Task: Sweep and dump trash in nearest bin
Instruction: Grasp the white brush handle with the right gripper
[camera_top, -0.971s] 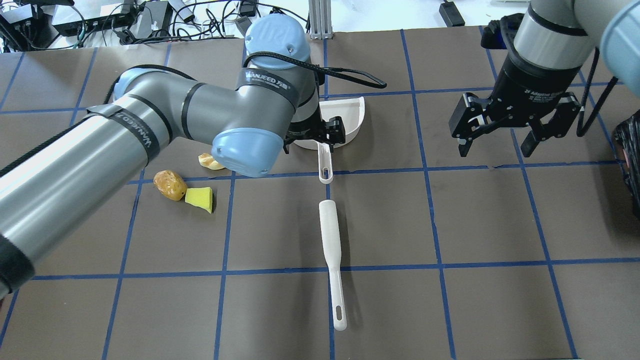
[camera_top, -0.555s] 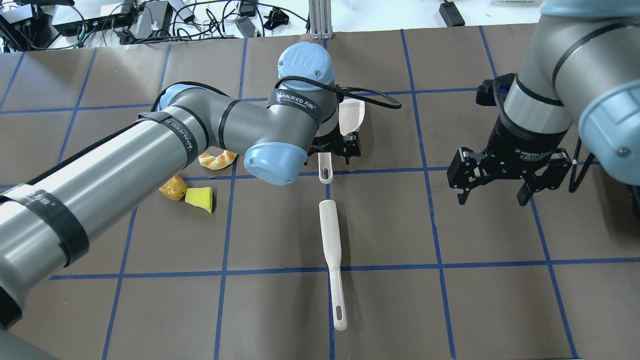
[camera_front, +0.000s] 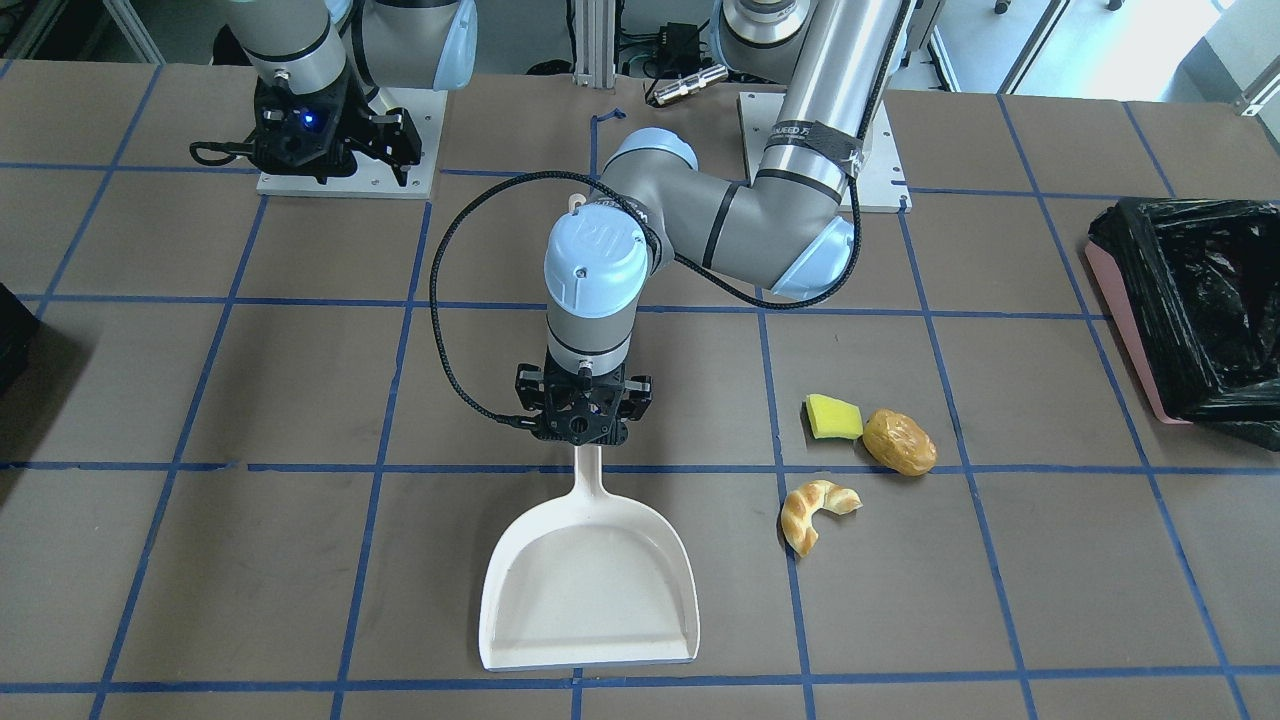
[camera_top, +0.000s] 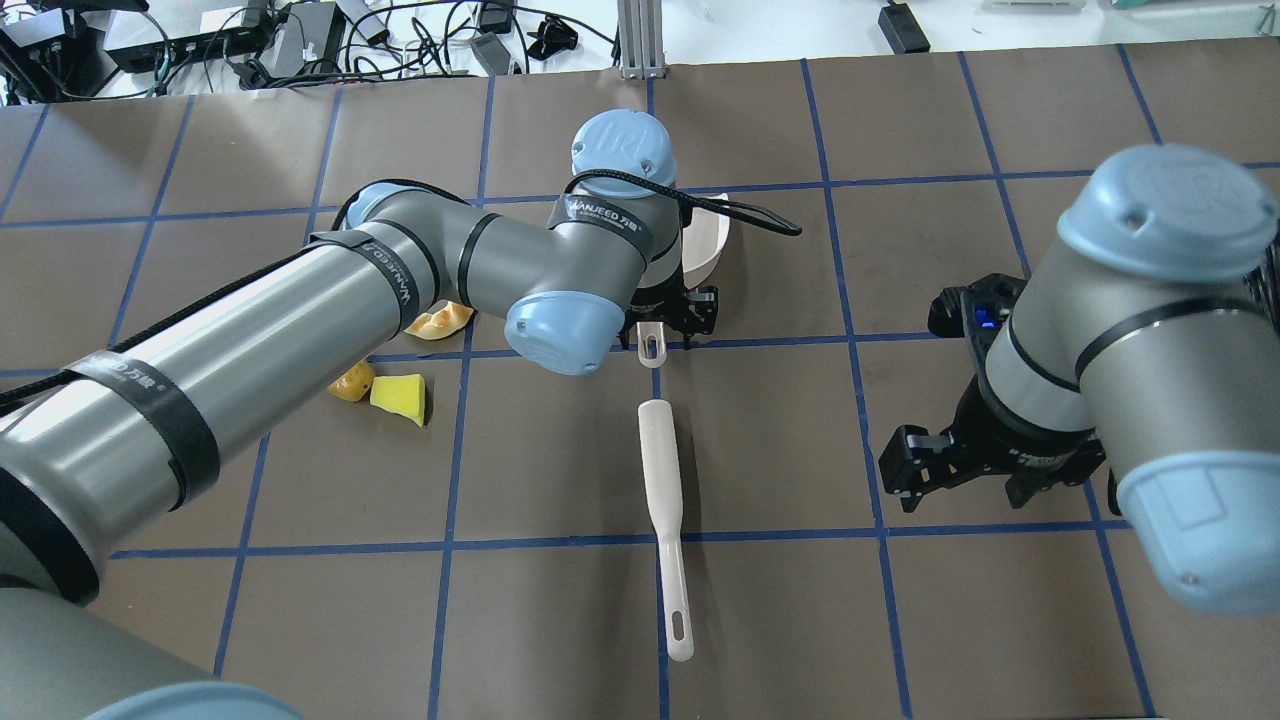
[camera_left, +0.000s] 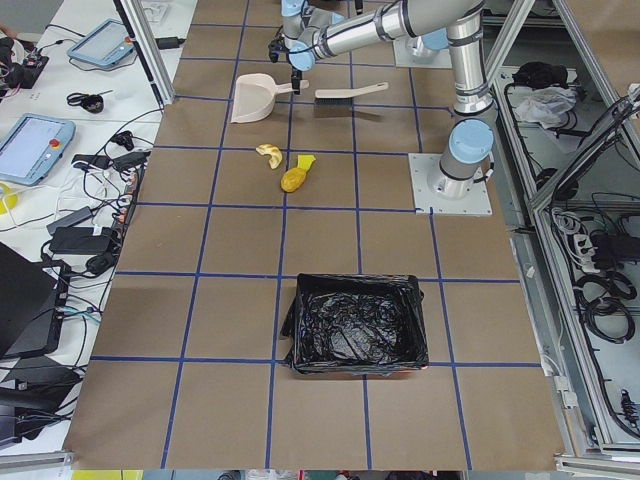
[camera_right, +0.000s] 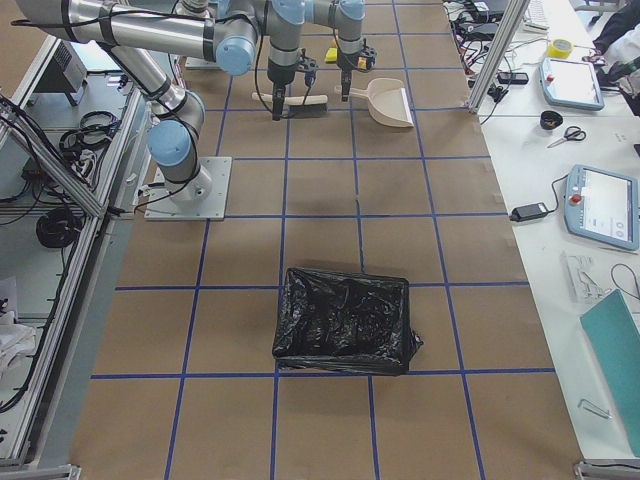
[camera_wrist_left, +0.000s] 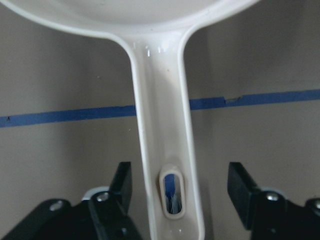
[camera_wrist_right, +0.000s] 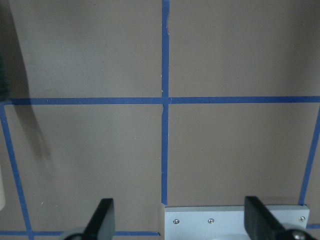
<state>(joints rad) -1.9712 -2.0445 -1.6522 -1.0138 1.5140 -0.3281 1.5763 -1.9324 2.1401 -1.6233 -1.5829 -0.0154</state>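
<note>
The left gripper grabs the dustpan by its narrow handle (camera_front: 588, 467) next, since the dustpan's wide pan spreads far past my open fingers.
The trash lies in a loose group: a yellow-green wedge (camera_front: 833, 417) touching a golden-brown potato piece (camera_front: 899, 441), and a tan croissant piece (camera_front: 812, 510) a little apart. A white dustpan (camera_front: 588, 580) lies flat, its handle (camera_wrist_left: 165, 125) pointing at the robot. My left gripper (camera_front: 585, 418) hangs open over that handle, one finger on each side with gaps showing in the left wrist view. My right gripper (camera_top: 960, 492) is open and empty above bare table. The pink bin (camera_front: 1120, 330) with its black bag stands far off on my left.
A white brush (camera_top: 662, 480) lies lengthwise just behind the dustpan handle, between the two arms. The right arm's base plate (camera_wrist_right: 235, 220) shows under the right gripper. Cables and electronics (camera_top: 250, 40) sit past the table's far edge.
My right gripper has pulled back toward the robot's side and stayed open. My left arm has shifted right and settled over the dustpan handle. The dustpan, brush and trash have not moved.
</note>
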